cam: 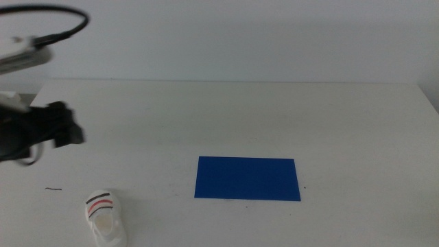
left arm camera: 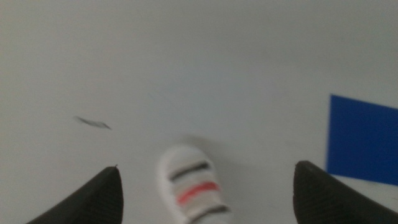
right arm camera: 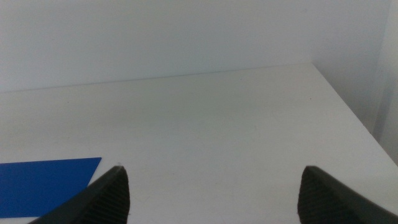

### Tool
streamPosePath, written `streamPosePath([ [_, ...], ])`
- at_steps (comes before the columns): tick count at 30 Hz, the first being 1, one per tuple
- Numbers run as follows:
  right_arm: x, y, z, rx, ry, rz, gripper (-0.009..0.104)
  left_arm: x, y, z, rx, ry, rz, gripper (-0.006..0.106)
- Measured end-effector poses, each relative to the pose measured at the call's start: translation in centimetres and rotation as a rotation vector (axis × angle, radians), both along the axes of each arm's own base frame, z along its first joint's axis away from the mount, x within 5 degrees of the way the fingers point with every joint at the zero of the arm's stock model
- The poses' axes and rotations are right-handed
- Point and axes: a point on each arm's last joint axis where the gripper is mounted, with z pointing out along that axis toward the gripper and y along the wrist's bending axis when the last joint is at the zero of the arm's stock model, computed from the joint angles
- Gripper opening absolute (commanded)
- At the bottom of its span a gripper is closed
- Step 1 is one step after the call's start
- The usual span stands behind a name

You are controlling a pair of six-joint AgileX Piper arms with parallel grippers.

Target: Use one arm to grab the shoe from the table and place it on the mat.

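Observation:
The shoe is long from its rounded toe to its heel, so my left gripper will next grab it across its narrow middle (cam: 104,213) to keep it level.
The shoe (cam: 104,215), white with black and red straps, lies on the white table (cam: 274,116) near the front left edge. The blue mat (cam: 247,178) lies flat in the middle front, to the shoe's right. My left gripper (cam: 65,130) hangs above the table at the left, behind the shoe and well above it. Its jaws are wide open and empty. In the left wrist view the shoe (left arm camera: 189,190) shows between the jaws of the left gripper (left arm camera: 208,196), with the mat (left arm camera: 364,140) to one side. My right gripper (right arm camera: 211,193) is open and empty, outside the middle view.
A small dark mark (cam: 54,189) lies on the table left of the shoe; it also shows in the left wrist view (left arm camera: 93,122). A corner of the mat (right arm camera: 46,177) shows in the right wrist view. A black cable (cam: 62,31) arcs above the left arm.

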Motion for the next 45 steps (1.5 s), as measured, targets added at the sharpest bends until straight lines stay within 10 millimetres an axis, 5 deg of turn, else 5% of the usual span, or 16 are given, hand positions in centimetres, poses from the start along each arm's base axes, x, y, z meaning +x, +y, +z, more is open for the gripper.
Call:
streamPosePath([
  [11,0.0,0.0,0.0,0.0,0.0,0.0,0.079,2.3,-6.7,-4.4,0.022,0.368,0.21,0.094],
  [21,0.0,0.0,0.0,0.0,0.0,0.0,0.079,3.1,-7.0,-10.0,0.104,0.544,0.301,0.094],
  [34,0.0,0.0,0.0,0.0,0.0,0.0,0.079,2.5,-5.7,-14.4,0.015,0.437,0.283,0.092],
  [39,0.0,0.0,0.0,0.0,0.0,0.0,0.079,2.3,-5.7,-15.0,-0.001,0.425,0.294,0.076],
  [45,0.0,0.0,0.0,0.0,0.0,0.0,0.079,3.0,-6.0,-14.0,0.01,0.446,0.282,0.03],
])
